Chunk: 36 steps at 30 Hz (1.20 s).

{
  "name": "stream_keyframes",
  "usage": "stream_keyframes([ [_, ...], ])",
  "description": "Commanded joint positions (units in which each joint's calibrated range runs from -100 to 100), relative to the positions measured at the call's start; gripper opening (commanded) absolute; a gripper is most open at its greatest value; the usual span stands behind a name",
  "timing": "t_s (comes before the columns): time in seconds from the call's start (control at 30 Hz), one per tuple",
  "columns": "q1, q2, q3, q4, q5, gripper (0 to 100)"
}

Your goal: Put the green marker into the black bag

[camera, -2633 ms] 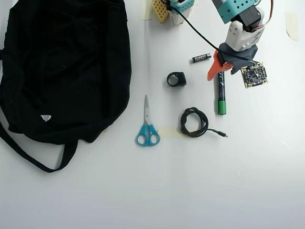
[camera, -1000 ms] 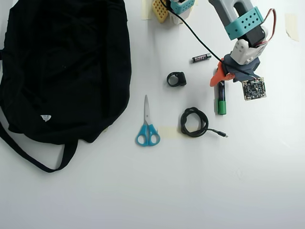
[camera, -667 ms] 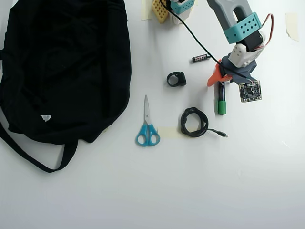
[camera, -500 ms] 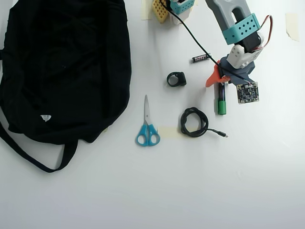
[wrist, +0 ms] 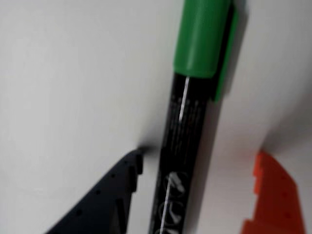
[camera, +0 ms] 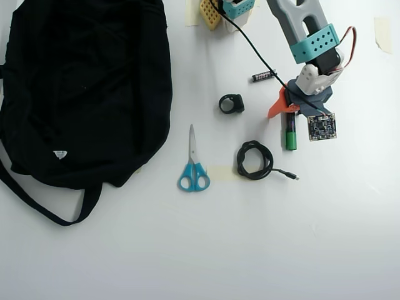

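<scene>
My gripper takes hold of the marker by its black body (wrist: 181, 136) next, to put the green marker into the black bag.
The green marker (wrist: 183, 146) has a black barrel with white print and a bright green cap. It lies on the white table below the arm in the overhead view (camera: 290, 136), cap pointing toward the bottom. My gripper (wrist: 199, 156) is open and low over the table, straddling the barrel. The dark finger (wrist: 105, 200) sits close by its left side and the orange finger (wrist: 275, 195) stands apart on its right. The gripper also shows in the overhead view (camera: 289, 112). The black bag (camera: 87, 81) lies far to the left, with its strap and small white tag.
In the overhead view, blue-handled scissors (camera: 192, 165), a coiled black cable (camera: 255, 160), a small black ring-shaped part (camera: 231, 103) and a black AA battery (camera: 264, 76) lie between marker and bag. Tape pieces (camera: 382, 32) sit at the table's top.
</scene>
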Motion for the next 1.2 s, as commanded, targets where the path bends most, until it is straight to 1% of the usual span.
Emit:
stream_keyframes([
  [0.0,-0.3,0.2,-1.1,-1.1,-0.1,28],
  [0.17,-0.7,0.0,-1.1,-1.2,-0.1,19],
  [0.43,-0.7,0.2,-1.1,-1.9,-0.1,16],
  [0.57,-0.7,0.2,-1.1,-1.9,-0.1,9],
  [0.77,-0.5,0.2,-1.1,-1.9,-0.1,2],
  [1.03,-0.1,-1.0,-1.2,-1.8,-0.1,2],
  [1.17,-0.4,-1.1,-6.6,2.5,-0.1,2],
])
